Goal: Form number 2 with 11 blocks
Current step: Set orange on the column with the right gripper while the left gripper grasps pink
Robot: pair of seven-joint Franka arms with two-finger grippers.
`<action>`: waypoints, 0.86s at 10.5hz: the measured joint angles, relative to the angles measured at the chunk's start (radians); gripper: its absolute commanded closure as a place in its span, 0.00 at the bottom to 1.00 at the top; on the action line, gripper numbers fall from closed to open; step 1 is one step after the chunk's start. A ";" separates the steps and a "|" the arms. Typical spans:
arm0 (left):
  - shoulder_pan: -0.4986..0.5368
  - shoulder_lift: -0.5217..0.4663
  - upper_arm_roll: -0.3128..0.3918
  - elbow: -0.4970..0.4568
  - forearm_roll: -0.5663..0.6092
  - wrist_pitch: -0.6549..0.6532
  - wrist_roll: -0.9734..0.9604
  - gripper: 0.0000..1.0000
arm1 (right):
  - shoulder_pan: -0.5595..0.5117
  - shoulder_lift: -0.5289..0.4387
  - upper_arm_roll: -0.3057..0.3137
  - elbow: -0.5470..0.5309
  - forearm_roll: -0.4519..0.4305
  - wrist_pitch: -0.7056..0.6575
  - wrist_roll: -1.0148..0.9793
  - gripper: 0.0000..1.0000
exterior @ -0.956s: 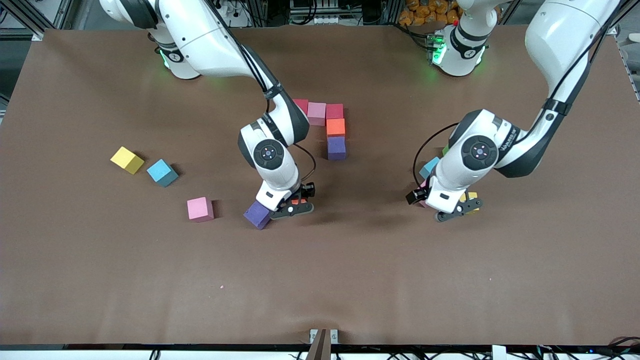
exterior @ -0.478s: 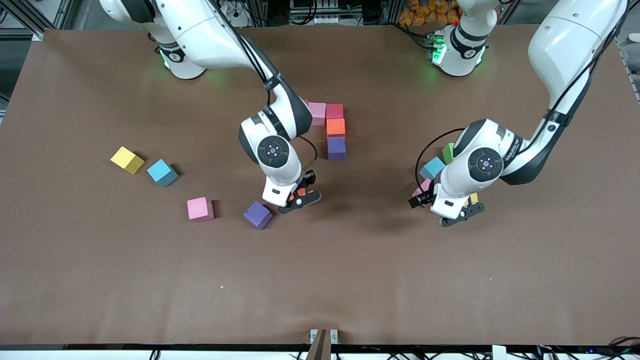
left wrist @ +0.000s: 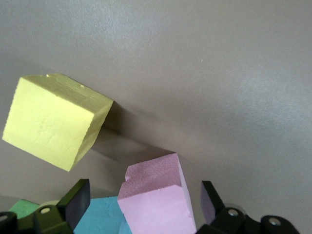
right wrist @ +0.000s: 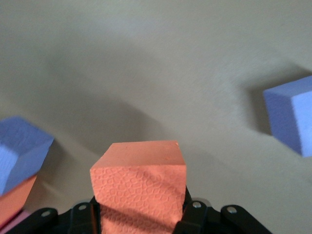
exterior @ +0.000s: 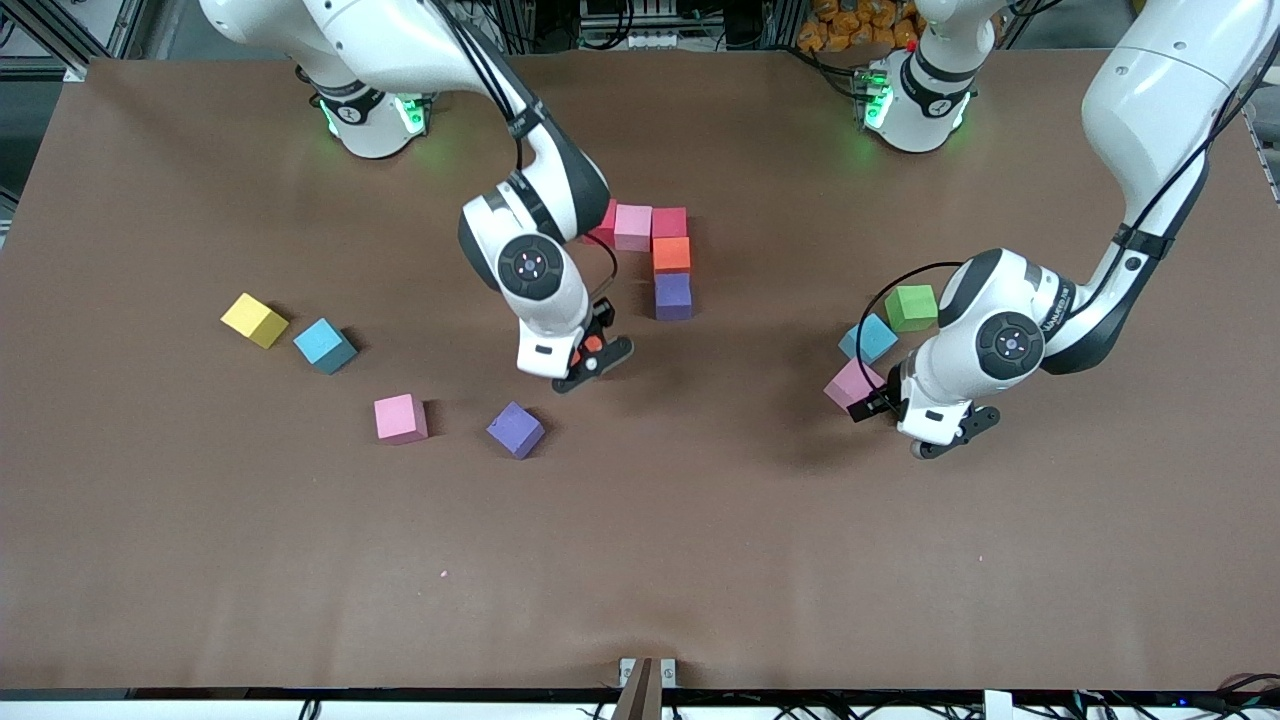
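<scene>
My left gripper lowers first and only then closes on the pink block, since its fingers are still above the pink block's sides.
My right gripper (exterior: pixel 590 356) is shut on an orange block (right wrist: pixel 139 183), lifted over the table between a loose purple block (exterior: pixel 516 430) and the laid-out line. That line has a red block (exterior: pixel 603 222), a pink block (exterior: pixel 632 226) and a red block (exterior: pixel 669 222) in a row. An orange block (exterior: pixel 672 255) and a purple block (exterior: pixel 673 296) run down from it. My left gripper (exterior: pixel 940 432) is open beside a pink block (exterior: pixel 853 383). In the left wrist view this pink block (left wrist: pixel 156 197) shows between the fingers with gaps either side, near a yellow block (left wrist: pixel 53 119).
A light blue block (exterior: pixel 867 338) and a green cube (exterior: pixel 910 307) lie next to the left gripper. Toward the right arm's end lie a yellow block (exterior: pixel 253 320), a light blue block (exterior: pixel 323 345) and a pink block (exterior: pixel 400 418).
The right gripper rose with the orange block from beside the loose purple block and moved toward the laid-out line. The left gripper shifted toward its own end, uncovering the green cube.
</scene>
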State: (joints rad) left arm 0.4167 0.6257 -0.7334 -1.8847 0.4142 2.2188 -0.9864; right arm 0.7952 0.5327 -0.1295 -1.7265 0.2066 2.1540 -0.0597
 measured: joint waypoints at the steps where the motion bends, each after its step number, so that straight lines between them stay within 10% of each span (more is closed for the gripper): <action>1: -0.002 0.009 -0.002 0.000 0.000 0.000 0.000 0.00 | 0.015 -0.025 0.000 -0.031 -0.001 0.000 -0.053 0.65; 7: -0.014 0.062 -0.006 -0.002 0.000 0.001 -0.042 0.00 | 0.037 -0.065 0.000 -0.093 -0.018 0.062 -0.404 0.63; 9: -0.015 0.074 -0.006 -0.004 0.000 0.001 -0.042 0.19 | 0.060 -0.065 0.001 -0.098 -0.018 0.072 -0.480 0.63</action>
State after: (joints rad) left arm 0.4017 0.6997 -0.7392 -1.8882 0.4141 2.2194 -1.0282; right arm 0.8550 0.4673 -0.1285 -1.8243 0.1887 2.2255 -0.5395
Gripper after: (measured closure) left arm 0.018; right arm 0.441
